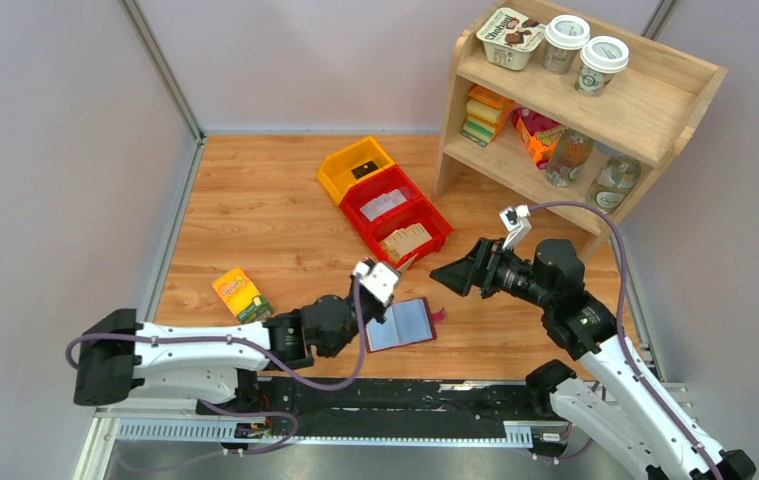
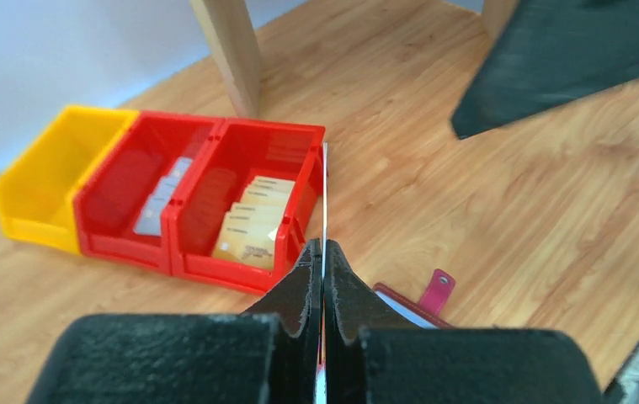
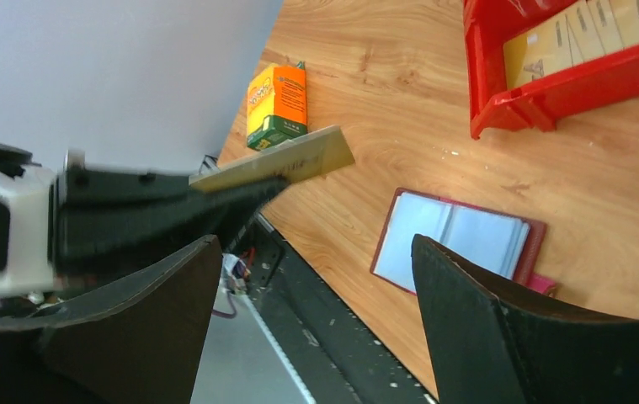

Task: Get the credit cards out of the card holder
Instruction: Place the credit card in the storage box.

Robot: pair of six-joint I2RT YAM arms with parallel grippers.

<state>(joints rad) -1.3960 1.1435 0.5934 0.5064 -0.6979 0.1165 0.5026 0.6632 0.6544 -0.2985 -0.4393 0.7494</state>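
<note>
The tan credit card's loose end (image 1: 408, 263) (image 3: 336, 152) is still beyond my right gripper's fingers, so they would miss it if they closed now. I should first move the gripper about 4 cm to the left and about 3 cm back toward my base, then close on the card.
The card holder (image 1: 402, 323) lies open on the table, pale inner pockets up; it also shows in the right wrist view (image 3: 459, 240) and, partly hidden, in the left wrist view (image 2: 402, 305). My left gripper (image 1: 393, 290) (image 2: 324, 246) is shut on one tan credit card (image 3: 290, 160), seen edge-on in the left wrist view (image 2: 325, 189) and held above the table between the wallet and the red bin. Several credit cards (image 1: 407, 240) (image 2: 252, 225) lie in the nearest red bin. My right gripper (image 1: 460, 272) (image 3: 316, 311) is open and empty, above and right of the wallet.
A row of bins stands behind: the red bin (image 1: 433, 222), a second red bin with a white card (image 1: 383, 205), and a yellow bin (image 1: 355, 165). A green-and-yellow box (image 1: 240, 295) lies at the left. A wooden shelf (image 1: 575, 110) stands at the back right.
</note>
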